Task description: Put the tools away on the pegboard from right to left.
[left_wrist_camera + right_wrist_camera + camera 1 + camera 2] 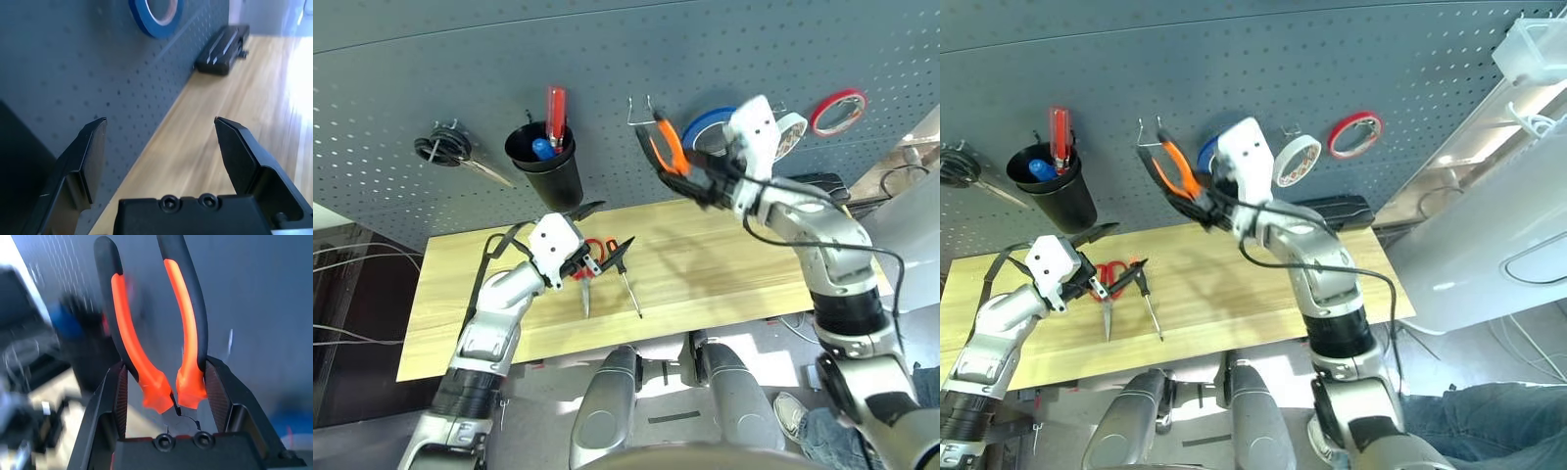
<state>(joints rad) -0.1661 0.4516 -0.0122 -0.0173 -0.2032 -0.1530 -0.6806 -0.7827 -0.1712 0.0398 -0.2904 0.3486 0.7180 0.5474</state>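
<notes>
My right gripper holds the orange-and-black pliers (672, 149) and should keep holding them until it has moved them about 7 cm toward the metal hook (641, 110) and about 2 cm down, and only then let go. One wire of the metal hook is outside the pliers' handles.
My right gripper (166, 382) is shut on the orange-and-black pliers (188, 333) near their head. It holds them up against the pegboard (607, 59), handles pointing up beside a metal hook (641, 110). The whitish tape roll (1297, 160) hangs on the pegboard just right of that hand. On the table (724, 274) lie the red-handled scissors (591, 260) and the slim screwdriver (628, 282). My left gripper (587, 240) hovers open just above the scissors' handles, with nothing between its fingers (90, 156).
A black cup (546, 159) on the pegboard holds a red-handled screwdriver (555, 106). A blue tape roll (707, 125) and a red tape roll (838, 111) hang to the right. A black case (1332, 211) lies at the table's back edge. Black-handled scissors (440, 147) hang far left.
</notes>
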